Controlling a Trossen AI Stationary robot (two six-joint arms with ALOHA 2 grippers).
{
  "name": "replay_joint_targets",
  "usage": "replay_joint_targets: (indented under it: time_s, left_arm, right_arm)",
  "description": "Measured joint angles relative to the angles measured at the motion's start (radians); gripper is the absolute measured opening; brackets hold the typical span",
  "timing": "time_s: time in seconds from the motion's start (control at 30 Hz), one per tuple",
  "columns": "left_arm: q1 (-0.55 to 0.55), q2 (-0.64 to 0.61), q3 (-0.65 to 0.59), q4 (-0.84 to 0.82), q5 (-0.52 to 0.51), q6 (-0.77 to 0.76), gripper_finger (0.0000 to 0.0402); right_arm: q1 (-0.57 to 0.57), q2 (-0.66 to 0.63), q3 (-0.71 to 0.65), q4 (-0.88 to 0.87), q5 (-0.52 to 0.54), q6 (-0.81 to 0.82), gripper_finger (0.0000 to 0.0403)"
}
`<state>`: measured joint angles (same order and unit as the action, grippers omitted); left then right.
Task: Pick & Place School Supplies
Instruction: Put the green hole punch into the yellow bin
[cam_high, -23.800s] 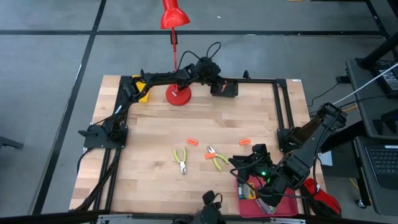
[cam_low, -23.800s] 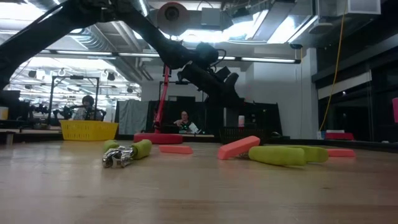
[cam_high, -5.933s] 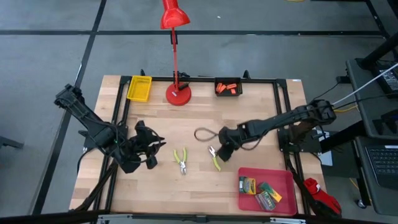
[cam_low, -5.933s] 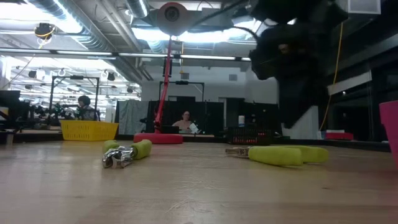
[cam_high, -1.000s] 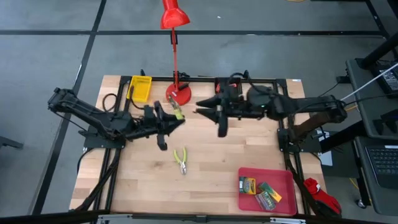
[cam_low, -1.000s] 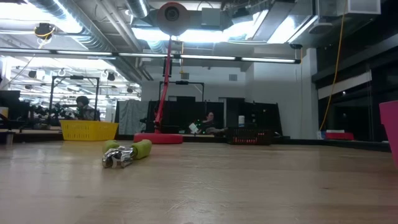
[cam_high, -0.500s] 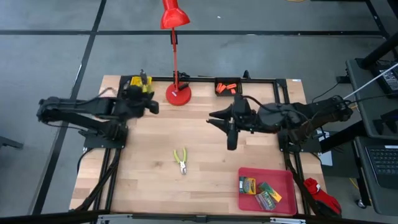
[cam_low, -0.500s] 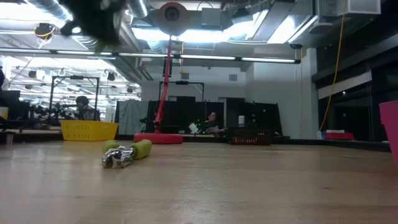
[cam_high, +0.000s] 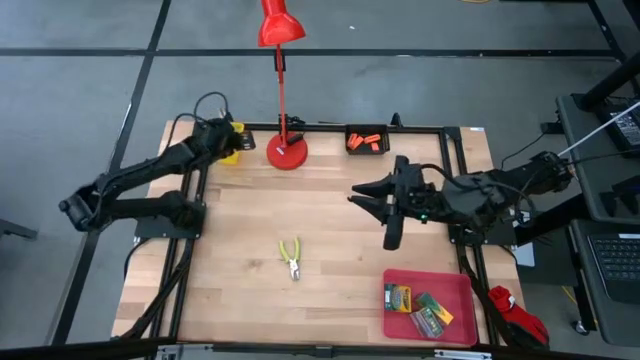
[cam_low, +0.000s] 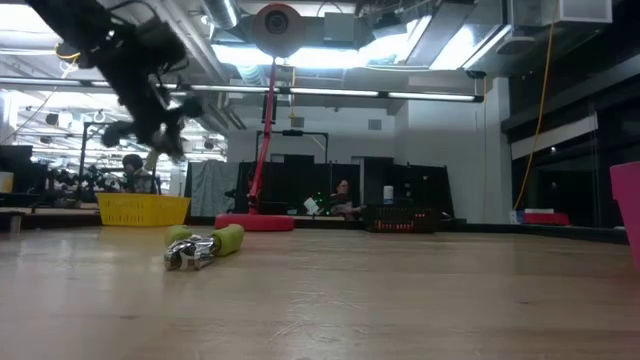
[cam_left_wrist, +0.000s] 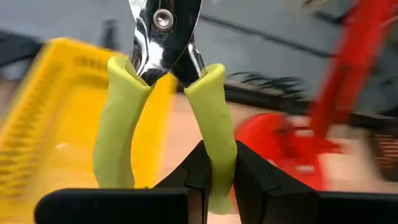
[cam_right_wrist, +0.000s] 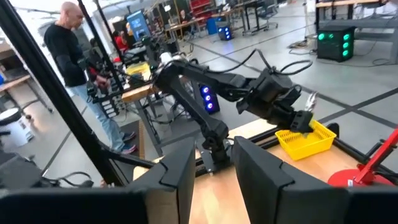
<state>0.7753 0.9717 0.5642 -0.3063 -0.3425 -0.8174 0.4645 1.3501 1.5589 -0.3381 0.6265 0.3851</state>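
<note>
My left gripper needs to move the pliers inward before it lets go of them, because the pliers' pinched handle (cam_left_wrist: 217, 124) is hanging beyond the yellow tray's lamp-side rim (cam_left_wrist: 166, 112).
My left gripper (cam_high: 226, 140) is up over the yellow tray (cam_high: 232, 155) at the table's far left. It is shut on a scissor-like tool with yellow-green handles (cam_left_wrist: 165, 106), also seen in the low view (cam_low: 152, 152). A second such tool (cam_high: 292, 258) lies flat on the wood at mid-table, near side, and shows in the low view (cam_low: 204, 246). My right gripper (cam_high: 383, 208) is open and empty, raised over the table's right half. Three printed packs (cam_high: 418, 308) lie in the red tray (cam_high: 455, 285). Orange pieces (cam_high: 364, 141) lie in the black tray. My left gripper pinches one of the tool's two yellow-green handles (cam_left_wrist: 216, 134) between its two fingers, near that handle's free end. The other handle (cam_left_wrist: 113, 137) hangs free beside it. The metal head (cam_left_wrist: 163, 28) points away from the gripper. The tool is lifted clear, over the yellow tray.
A red desk lamp stands on its round base (cam_high: 286, 153) at the far edge, between the yellow and black trays, close beside my left gripper. A black frame rims the table. People stand in the room beyond.
My left gripper has carried the tool from mid-table toward the far left corner, up over the yellow tray, and stayed shut on it. My right gripper has drawn back toward the table's right and near side.
</note>
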Motion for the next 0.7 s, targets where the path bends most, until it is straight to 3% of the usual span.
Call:
replay_joint_targets:
  time_s: [0.3,0.7]
  left_arm:
    - [0.219,0.062,-0.004,-0.081,0.217,0.183,0.0038]
    - [0.226,0.130,-0.001,-0.084,0.217,0.234,0.0040]
  right_arm:
    - [0.089,-0.017,0.000,0.001,0.149,0.002,0.0112]
    - [0.121,-0.017,0.000,0.000,0.181,0.027,0.0112]
